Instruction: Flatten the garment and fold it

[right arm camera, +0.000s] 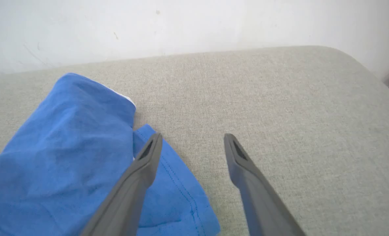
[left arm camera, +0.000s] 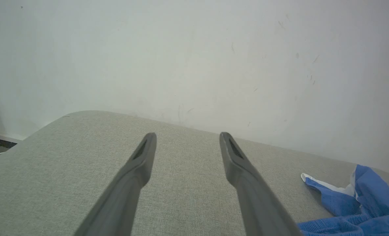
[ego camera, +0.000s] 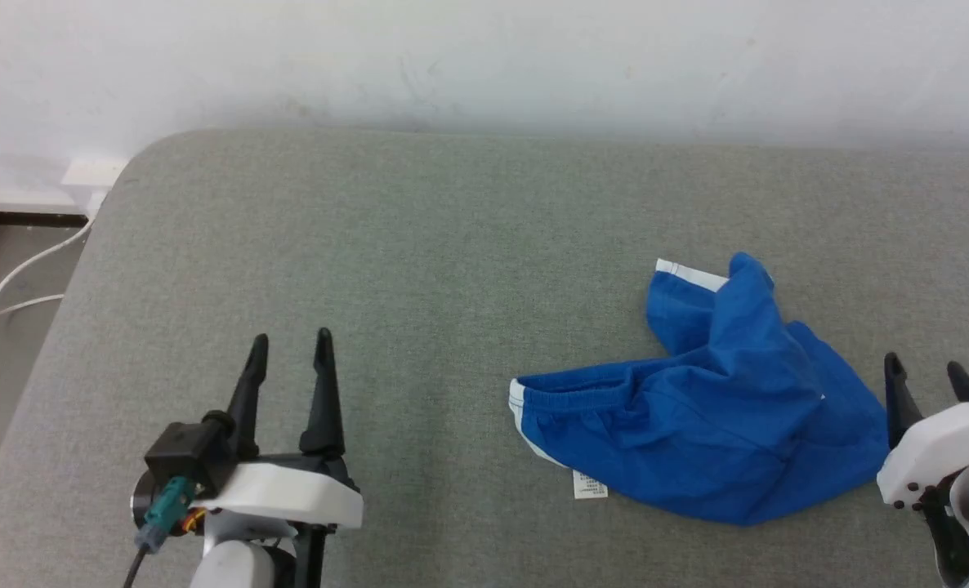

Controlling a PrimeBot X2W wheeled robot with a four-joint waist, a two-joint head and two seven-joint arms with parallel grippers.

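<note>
My left gripper needs to grab the shorts by the white-striped waistband end next. Its gathered edge sticks out, while the blue body lies loose in creases.
The bright blue shorts lie crumpled on the grey cushioned surface, right of centre. Their gathered waistband faces left, a white tag sticks out at the lower edge, and one leg with a white stripe is bunched upward. My left gripper stands open well to the left of the shorts, holding nothing. My right gripper is open just off the shorts' right edge. In the right wrist view the right gripper hovers over that edge of the shorts. The left wrist view shows the left gripper and the shorts at the lower right.
A white wall runs behind the surface. The surface's rounded left corner drops to a floor with white cables. Bare grey fabric stretches between my left gripper and the shorts.
</note>
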